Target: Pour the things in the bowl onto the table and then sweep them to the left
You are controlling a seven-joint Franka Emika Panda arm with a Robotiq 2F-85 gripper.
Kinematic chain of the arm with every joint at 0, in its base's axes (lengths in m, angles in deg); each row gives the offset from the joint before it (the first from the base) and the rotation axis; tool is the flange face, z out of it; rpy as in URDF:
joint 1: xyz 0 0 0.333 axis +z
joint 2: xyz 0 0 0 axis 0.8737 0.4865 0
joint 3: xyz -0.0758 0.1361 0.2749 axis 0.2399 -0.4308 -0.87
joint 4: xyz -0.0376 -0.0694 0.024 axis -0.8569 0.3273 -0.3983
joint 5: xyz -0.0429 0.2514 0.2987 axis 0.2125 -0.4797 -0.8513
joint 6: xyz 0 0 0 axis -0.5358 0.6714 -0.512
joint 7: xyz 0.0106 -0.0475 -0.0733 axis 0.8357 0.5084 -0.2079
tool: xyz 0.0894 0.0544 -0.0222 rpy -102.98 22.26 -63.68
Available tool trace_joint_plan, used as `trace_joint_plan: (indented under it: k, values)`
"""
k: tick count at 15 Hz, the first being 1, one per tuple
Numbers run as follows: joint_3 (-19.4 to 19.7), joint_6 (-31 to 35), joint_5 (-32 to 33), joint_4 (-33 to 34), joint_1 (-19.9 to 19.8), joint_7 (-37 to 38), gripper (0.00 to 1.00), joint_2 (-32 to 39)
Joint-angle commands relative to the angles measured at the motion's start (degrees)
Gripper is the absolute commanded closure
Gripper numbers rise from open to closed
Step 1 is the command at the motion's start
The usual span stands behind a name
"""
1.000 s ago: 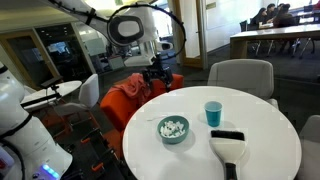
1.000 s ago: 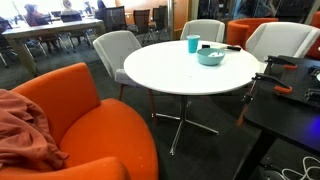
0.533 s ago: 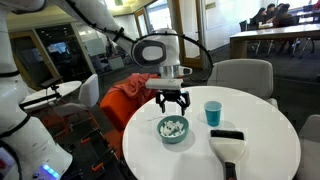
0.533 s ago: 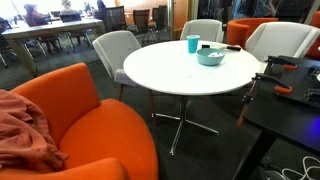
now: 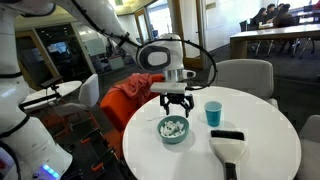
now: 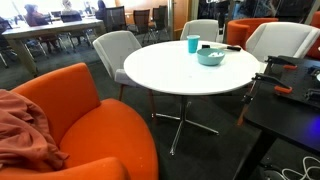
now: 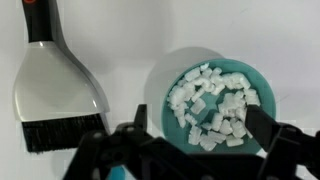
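The gripper grips the teal-blue bowl (image 5: 173,130) by its rim toward the cup next, leaving the bowl's opposite rim free, to pour the bits out.
The teal-blue bowl (image 5: 173,130) (image 6: 210,57) stands on the round white table (image 5: 262,118) (image 6: 165,70), full of small white bits (image 5: 173,126). My gripper (image 5: 177,104) hangs open just above the bowl's far side, holding nothing. In the wrist view the bowl (image 7: 228,58) and its bits (image 7: 205,95) lie right below the gripper (image 7: 198,135). One dark finger (image 7: 135,135) is outside the rim and the other finger (image 7: 262,125) is over the opposite edge.
A light-blue cup (image 5: 213,113) (image 6: 192,44) stands beside the bowl. A hand brush with a white body and black bristles (image 5: 228,146) (image 7: 58,90) lies on the table. Grey chairs (image 5: 240,76) and an orange armchair (image 6: 75,120) surround the table.
The gripper has come in from the table's far edge and dropped down over the bowl. It stays open. Bowl, cup and brush have not moved.
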State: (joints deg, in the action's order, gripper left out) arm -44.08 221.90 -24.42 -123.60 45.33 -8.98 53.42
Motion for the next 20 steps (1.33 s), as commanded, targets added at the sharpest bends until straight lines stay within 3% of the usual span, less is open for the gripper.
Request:
trace_joint_plan:
  k: [1, 6, 10, 11, 12, 20]
  values:
    - [-3.8, 6.5, -4.7, 3.4, -4.2, -1.9, 0.0, 5.8]
    - [-9.5, 12.2, -8.6, 9.0, -10.1, -6.0, 0.0, 14.4]
    - [-11.8, 12.2, -8.4, 14.0, -12.3, -6.5, 0.0, 19.5]
    - [-12.2, 12.1, -8.3, 15.0, -12.7, -6.5, 0.25, 20.4]
    - [-12.5, 12.0, -8.1, 15.9, -12.9, -6.5, 0.26, 21.3]
    - [-13.8, 11.0, -7.6, 19.5, -13.3, -6.4, 0.88, 24.7]
